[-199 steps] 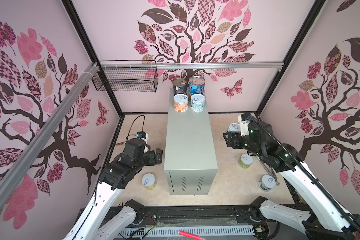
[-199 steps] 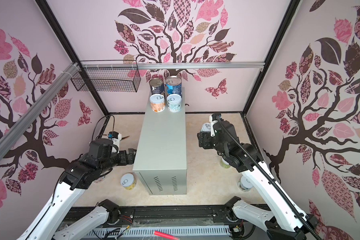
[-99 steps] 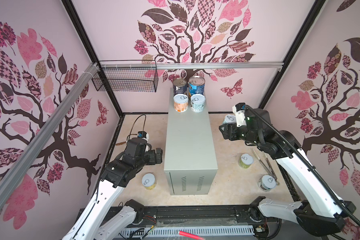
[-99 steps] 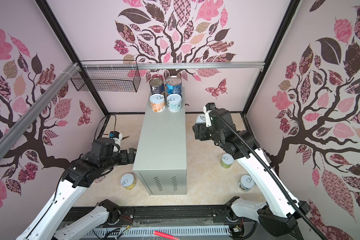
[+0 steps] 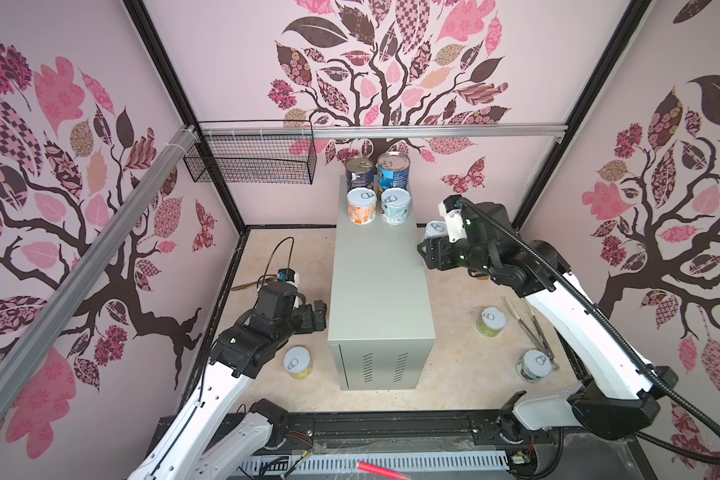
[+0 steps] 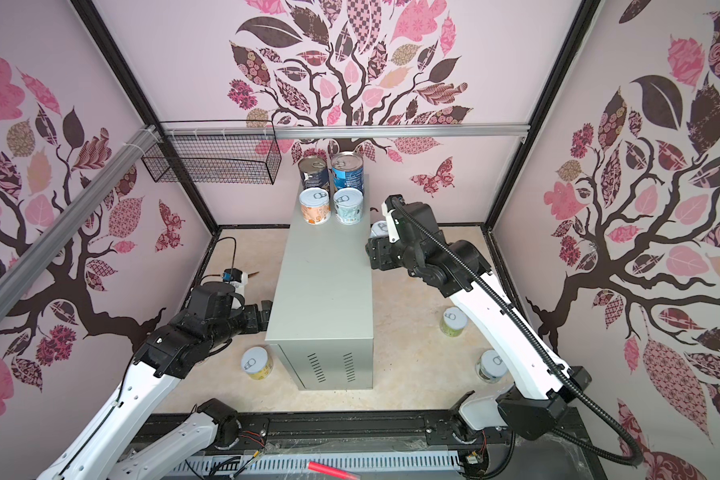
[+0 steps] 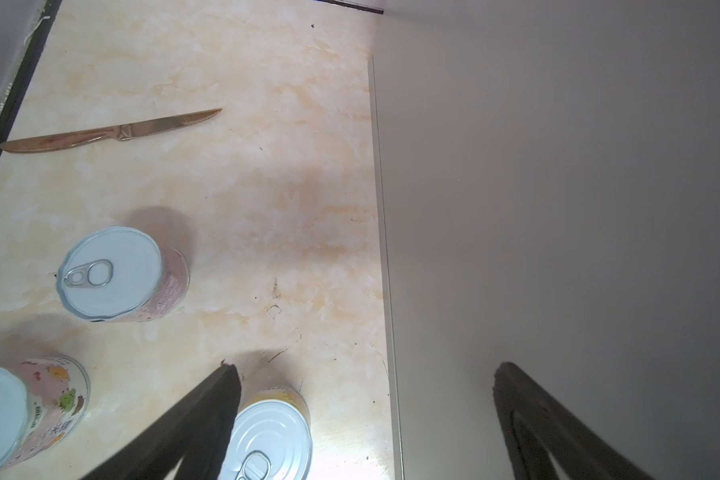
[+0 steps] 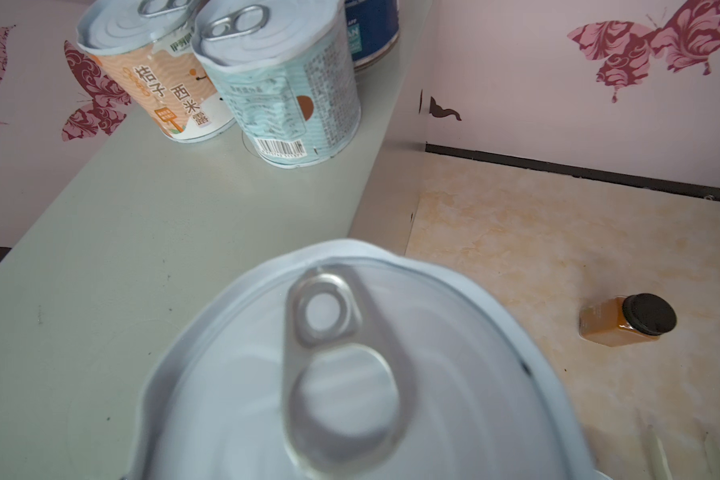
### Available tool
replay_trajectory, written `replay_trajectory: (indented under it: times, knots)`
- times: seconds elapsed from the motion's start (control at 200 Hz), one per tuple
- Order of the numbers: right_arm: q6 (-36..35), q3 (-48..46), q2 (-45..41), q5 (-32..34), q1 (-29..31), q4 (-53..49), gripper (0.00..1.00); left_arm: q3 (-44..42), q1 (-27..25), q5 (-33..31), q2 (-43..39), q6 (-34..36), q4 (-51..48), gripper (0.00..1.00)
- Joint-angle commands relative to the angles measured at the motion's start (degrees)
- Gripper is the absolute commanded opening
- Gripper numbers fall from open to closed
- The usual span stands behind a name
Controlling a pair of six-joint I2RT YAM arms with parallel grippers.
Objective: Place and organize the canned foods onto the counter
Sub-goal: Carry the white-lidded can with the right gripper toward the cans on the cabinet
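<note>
My right gripper should keep holding the short white-lidded can (image 5: 435, 228) and move it about 6 cm outward and across, over the counter, before letting go once it is on the counter. It's too early to let go because the can is hanging beside the counter's edge and the floor is below it.
The grey counter (image 5: 379, 282) (image 6: 325, 282) carries two tall tins (image 5: 359, 172) (image 5: 393, 168) at its back end, with an orange short can (image 5: 361, 205) and a teal one (image 5: 395, 205) in front of them. My right gripper (image 5: 433, 237) is shut on a short white-lidded can (image 5: 435, 228) (image 8: 350, 374) at the counter's right edge, level with its top. My left gripper (image 5: 319, 316) (image 7: 362, 374) hangs open and empty, low beside the counter's left wall. On the floor stand a yellow can (image 5: 297, 362) (image 7: 273, 432), two pink cans (image 7: 117, 274), a green can (image 5: 491, 321) and a pale can (image 5: 535, 365).
A knife (image 7: 109, 131) lies on the floor left of the counter. An amber jar (image 8: 624, 320) lies on the floor near the back right corner. Metal tongs (image 5: 526, 322) rest by the right-hand cans. A black wire basket (image 5: 250, 160) hangs on the back rail.
My right arm has carried its can toward the back and leftward, closer to the counter's right edge. The left arm has barely moved.
</note>
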Motion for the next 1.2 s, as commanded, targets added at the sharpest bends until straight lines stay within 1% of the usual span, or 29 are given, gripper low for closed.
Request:
replay_trajectory:
  times: [0.0, 0.165, 0.32, 0.425, 0.665, 0.9, 1.195]
  knots:
    - [-0.08, 4.09, 2.19, 2.21, 1.28, 3.26, 0.51, -2.03, 0.15, 0.93, -0.22, -0.96, 3.03, 0.98]
    - [-0.67, 7.75, 6.18, 2.98, 2.64, 2.98, 0.51, -3.68, 0.07, 1.72, -0.74, -0.96, 4.33, 0.98]
    - [-1.44, 11.06, 9.37, 3.95, 3.36, 2.31, 0.51, -4.99, 0.07, 3.70, -1.23, -1.41, 5.17, 0.98]
    - [-1.90, 13.14, 11.43, 4.78, 4.03, 1.98, 0.51, -4.97, 0.07, 3.63, -1.76, -1.12, 5.24, 0.98]
    - [-3.23, 17.74, 16.32, 7.28, 5.74, 0.67, 0.55, -5.23, 0.27, 5.22, -2.40, -1.40, 5.80, 0.98]
    - [-3.51, 17.89, 18.54, 9.52, 5.81, 1.79, 0.57, -5.39, 0.26, 5.63, -3.04, -1.41, 5.86, 0.98]
    - [-3.17, 17.51, 19.38, 8.96, 5.82, 3.39, 0.62, -5.50, 0.31, 5.80, -3.06, -1.36, 5.88, 0.98]
